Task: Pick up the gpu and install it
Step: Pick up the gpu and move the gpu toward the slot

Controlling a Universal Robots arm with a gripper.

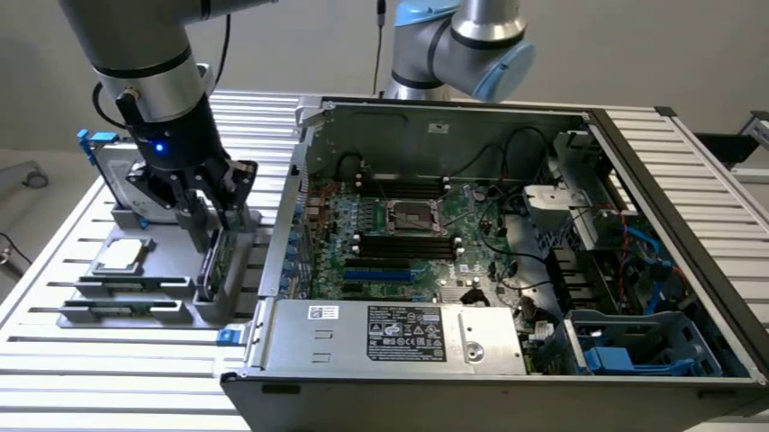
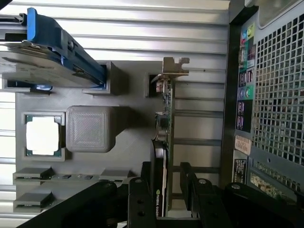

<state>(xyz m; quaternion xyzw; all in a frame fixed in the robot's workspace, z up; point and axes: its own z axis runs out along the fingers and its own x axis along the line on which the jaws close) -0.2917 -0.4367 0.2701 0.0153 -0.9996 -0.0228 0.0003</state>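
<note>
The GPU should next be grabbed by the gripper at its NVIDIA-labelled end (image 2: pixel 160 190), so that the GPU's silver bracket (image 2: pixel 174 66) stays free to be installed in the case.
The gpu (image 2: pixel 164 109) stands on edge in the grey parts holder (image 2: pixel 90 128), its silver bracket (image 2: pixel 175 66) at the end away from the gripper. My gripper (image 2: pixel 165 167) is lowered over the card's near end. One black finger (image 2: pixel 142 190) is on each side of it, and a gap shows between the card and the finger nearer the case. In the exterior view my gripper (image 1: pixel 214 229) hangs over the gpu (image 1: pixel 207 265) at that view's left, just outside the open computer case (image 1: pixel 481 225). The jaws are open around the card.
A hard drive in a blue frame (image 2: pixel 47 52), a square CPU chip (image 2: pixel 42 135) and memory sticks (image 2: pixel 33 173) sit in the same holder. The case wall (image 2: pixel 280 95) stands close beside the gpu. Blue slots (image 1: pixel 373 270) show on the motherboard. A second arm (image 1: pixel 469 45) stands behind the case.
</note>
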